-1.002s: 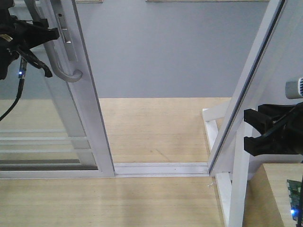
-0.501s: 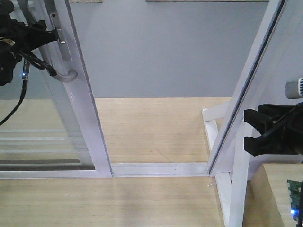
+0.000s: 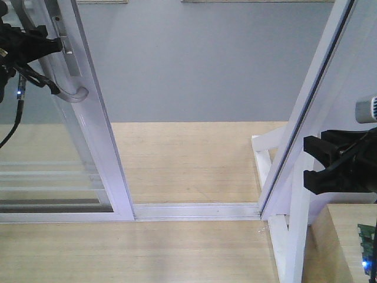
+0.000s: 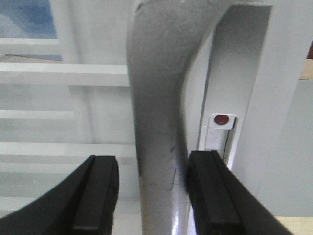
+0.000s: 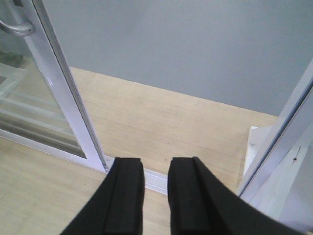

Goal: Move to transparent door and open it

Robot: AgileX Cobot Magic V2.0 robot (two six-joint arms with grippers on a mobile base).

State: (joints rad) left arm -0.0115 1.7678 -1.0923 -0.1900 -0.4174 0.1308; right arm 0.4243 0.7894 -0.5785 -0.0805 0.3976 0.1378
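Observation:
Next, my left gripper should back away from the transparent door's curved grey handle point(image 4: 161, 161), because the door already stands open.
The transparent door point(image 3: 97, 135) stands at the left of the front view, with a white frame and thin white bars across the glass. Its curved grey handle point(image 3: 75, 94) sits between the fingers of my left gripper point(image 3: 58, 66). In the left wrist view the handle point(image 4: 159, 98) fills only part of the gap of the left gripper point(image 4: 152, 196). The right finger point(image 4: 210, 196) touches it and the left finger point(image 4: 98, 196) stands apart. My right gripper point(image 3: 309, 162) hangs at the right, open and holding nothing; in its own view the right gripper point(image 5: 156, 196) points at the floor.
A slanted white frame post point(image 3: 312, 100) rises on the right, with a white base frame point(image 3: 265, 153) behind it. The white floor track point(image 3: 197, 210) runs between door and post. A grey wall point(image 3: 206, 59) lies beyond. A wooden box point(image 3: 344, 242) sits low right.
The door has slid left with my left gripper on its handle, widening the opening. The right arm has not moved.

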